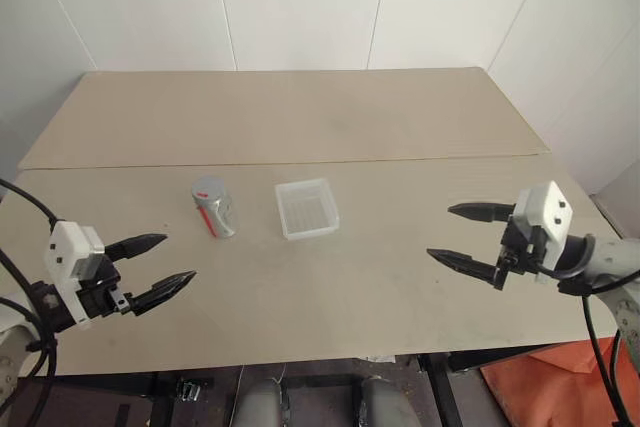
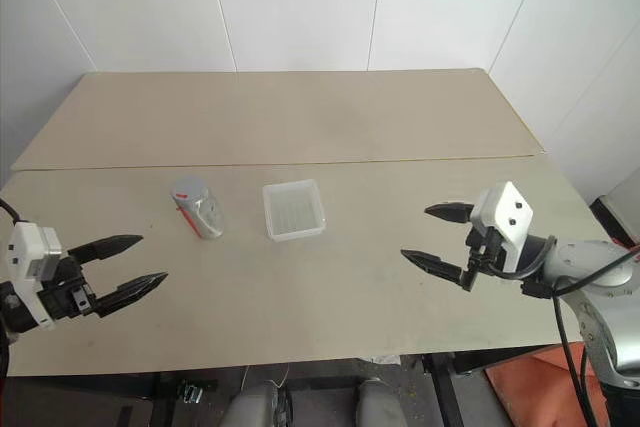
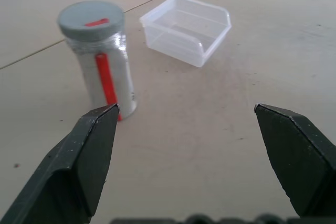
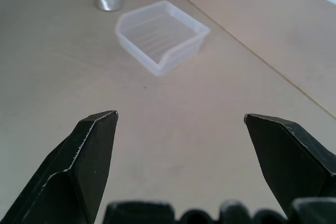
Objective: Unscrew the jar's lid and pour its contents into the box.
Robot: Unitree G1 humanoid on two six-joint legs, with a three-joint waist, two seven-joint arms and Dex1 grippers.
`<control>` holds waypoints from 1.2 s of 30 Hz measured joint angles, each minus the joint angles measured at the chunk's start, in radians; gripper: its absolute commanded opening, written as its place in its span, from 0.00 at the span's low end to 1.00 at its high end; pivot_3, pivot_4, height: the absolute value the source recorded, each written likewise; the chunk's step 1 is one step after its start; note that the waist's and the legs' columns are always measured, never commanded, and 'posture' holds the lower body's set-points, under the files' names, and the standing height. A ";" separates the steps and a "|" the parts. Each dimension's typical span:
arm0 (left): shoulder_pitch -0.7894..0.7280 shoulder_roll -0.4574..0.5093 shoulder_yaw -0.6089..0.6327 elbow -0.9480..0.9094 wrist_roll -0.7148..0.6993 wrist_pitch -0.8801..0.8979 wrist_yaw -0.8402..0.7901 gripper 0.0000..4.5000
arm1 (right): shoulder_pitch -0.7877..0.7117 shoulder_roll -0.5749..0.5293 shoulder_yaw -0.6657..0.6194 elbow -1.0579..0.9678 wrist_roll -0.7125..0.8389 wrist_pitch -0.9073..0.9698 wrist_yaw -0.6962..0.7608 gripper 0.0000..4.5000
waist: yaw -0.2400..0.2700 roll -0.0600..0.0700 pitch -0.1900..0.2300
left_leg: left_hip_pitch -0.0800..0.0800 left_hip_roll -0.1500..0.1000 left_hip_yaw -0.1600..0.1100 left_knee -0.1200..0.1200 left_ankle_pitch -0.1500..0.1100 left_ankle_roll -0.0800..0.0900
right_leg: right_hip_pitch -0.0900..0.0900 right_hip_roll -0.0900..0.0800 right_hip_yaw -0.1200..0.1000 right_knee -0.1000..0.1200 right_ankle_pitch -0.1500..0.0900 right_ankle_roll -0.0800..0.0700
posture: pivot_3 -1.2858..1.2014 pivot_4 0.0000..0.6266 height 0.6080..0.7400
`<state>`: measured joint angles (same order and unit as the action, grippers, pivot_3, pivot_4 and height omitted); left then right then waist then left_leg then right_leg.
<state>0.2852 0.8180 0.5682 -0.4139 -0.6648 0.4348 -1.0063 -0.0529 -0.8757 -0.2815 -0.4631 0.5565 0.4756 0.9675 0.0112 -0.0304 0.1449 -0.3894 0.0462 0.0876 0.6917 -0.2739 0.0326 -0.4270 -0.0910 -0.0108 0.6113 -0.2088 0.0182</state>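
Note:
My left gripper grabs the jar by its cylindrical body (image 1: 218, 217) next, which leaves the jar's grey lid (image 1: 208, 188) free to unscrew.
The jar (image 1: 214, 207) stands upright on the beige table, clear-greyish with a red and white label. Its grey lid (image 3: 91, 19), marked with a red stripe, sits on top. What is inside the jar I cannot make out. Just right of the jar lies the box (image 1: 306, 207), a shallow translucent white tray with nothing in it. My left gripper (image 1: 166, 265) hovers open at the near left, pointing toward the jar from a short way off. My right gripper (image 1: 458, 235) hovers open at the near right, well clear of the box, nothing between its fingers.
The table (image 1: 300, 137) is made of two beige boards with a seam running across behind the jar and box. White walls close in behind and at the right. An orange object (image 1: 540, 377) lies on the floor below the table's right front corner.

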 measured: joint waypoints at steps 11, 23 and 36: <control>0.026 -0.047 -0.006 -0.002 0.008 -0.014 0.038 1.00 | -0.032 -0.001 0.034 -0.005 -0.022 0.018 -0.031 1.00 | -0.005 0.000 0.000 | 0.000 0.000 0.000 0.000 0.000 0.000 | 0.000 0.000 0.000 0.000 0.000 0.000 | 0.52 0.24 1.00; -0.145 -0.226 -0.132 0.113 0.180 -0.171 0.231 1.00 | -0.258 0.032 0.212 0.017 -0.043 -0.022 0.027 1.00 | 0.001 0.000 0.000 | 0.000 -0.002 -0.001 0.001 0.000 0.000 | 0.002 0.000 0.000 0.000 0.003 0.003 | 0.52 0.24 1.00; -0.328 -0.382 -0.293 0.336 0.370 -0.399 0.391 1.00 | -0.366 0.062 0.278 0.053 -0.092 -0.063 0.072 1.00 | 0.001 -0.001 0.000 | 0.000 -0.002 -0.002 0.001 0.000 0.000 | 0.002 0.000 -0.001 0.000 0.004 0.006 | 0.52 0.24 1.00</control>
<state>-0.0432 0.4360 0.2751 -0.0775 -0.2943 0.0354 -0.6156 -0.4185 -0.8142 -0.0037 -0.4100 0.4644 0.4128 1.0395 0.0117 -0.0314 0.1450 -0.3895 0.0440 0.0860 0.6928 -0.2739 0.0328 -0.4248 -0.0909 -0.0121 0.6112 -0.2046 0.0239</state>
